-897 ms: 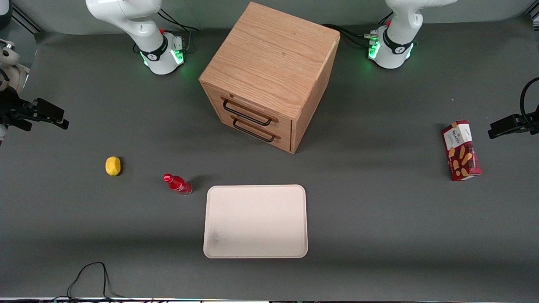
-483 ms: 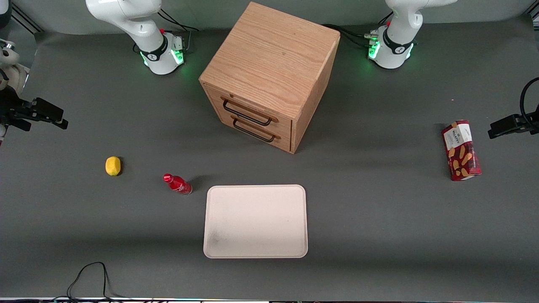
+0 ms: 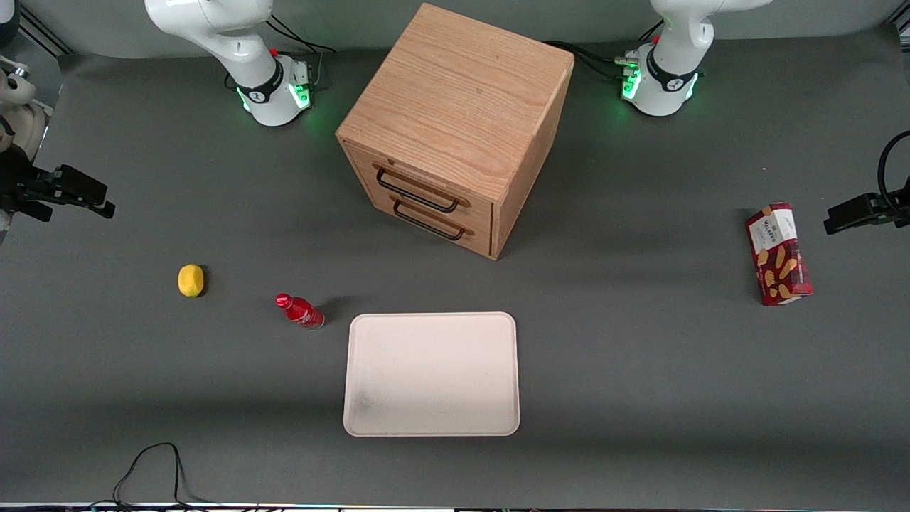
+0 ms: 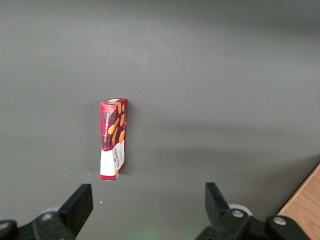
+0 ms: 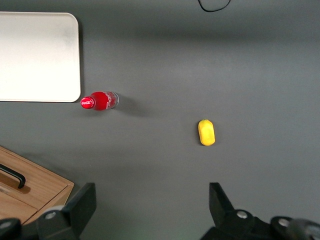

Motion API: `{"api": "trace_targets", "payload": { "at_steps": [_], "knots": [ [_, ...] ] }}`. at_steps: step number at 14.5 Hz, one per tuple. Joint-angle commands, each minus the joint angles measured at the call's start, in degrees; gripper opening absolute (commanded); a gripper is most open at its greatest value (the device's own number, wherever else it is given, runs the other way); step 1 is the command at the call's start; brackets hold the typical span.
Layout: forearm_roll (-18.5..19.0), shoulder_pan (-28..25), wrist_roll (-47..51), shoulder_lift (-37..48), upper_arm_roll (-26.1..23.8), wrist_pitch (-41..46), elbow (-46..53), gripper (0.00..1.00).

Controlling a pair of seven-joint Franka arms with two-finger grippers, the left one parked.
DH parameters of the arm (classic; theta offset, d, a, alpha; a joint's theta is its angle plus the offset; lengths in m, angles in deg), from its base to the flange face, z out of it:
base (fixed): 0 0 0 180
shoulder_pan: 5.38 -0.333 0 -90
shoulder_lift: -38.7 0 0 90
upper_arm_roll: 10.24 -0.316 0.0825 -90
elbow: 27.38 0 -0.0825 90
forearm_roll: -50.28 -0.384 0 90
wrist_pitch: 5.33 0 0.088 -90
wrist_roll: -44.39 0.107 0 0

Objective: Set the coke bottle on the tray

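Next, my gripper grabs the coke bottle by its red body (image 3: 303,313) to set it on the tray (image 3: 431,373).
The coke bottle (image 3: 300,311) is small, shiny and red with a red cap. It stands on the dark table beside the tray's edge, just apart from it. It also shows in the right wrist view (image 5: 99,101). The cream-pink tray (image 3: 431,373) lies flat and bare, nearer to the front camera than the wooden drawer box; its corner shows in the right wrist view (image 5: 37,57). My gripper (image 3: 85,195) hangs high over the working arm's end of the table, well away from the bottle. In the right wrist view the gripper (image 5: 152,202) is open and empty.
A yellow lemon (image 3: 190,280) lies between the bottle and my gripper's end of the table. The wooden drawer box (image 3: 455,128) stands mid-table, both drawers shut. A red snack box (image 3: 778,254) lies toward the parked arm's end. A black cable (image 3: 149,469) loops at the front edge.
My gripper has not moved in the front view. The bottle, tray and other objects have not moved.
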State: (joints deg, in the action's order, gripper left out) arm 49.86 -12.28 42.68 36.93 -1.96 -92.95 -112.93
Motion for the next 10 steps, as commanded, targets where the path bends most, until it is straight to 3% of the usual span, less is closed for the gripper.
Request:
{"api": "trace_targets", "payload": {
  "at_steps": [1,7,10],
  "knots": [
    [0.77,-1.1,-0.67,-0.61,0.69,0.52,1.0,1.0],
    [0.07,-6.71,5.83,-10.79,0.69,0.6,11.88,1.0],
    [-2.66,-10.41,11.45,-14.67,1.04,0.6,16.02,1.0]
  ]
}}
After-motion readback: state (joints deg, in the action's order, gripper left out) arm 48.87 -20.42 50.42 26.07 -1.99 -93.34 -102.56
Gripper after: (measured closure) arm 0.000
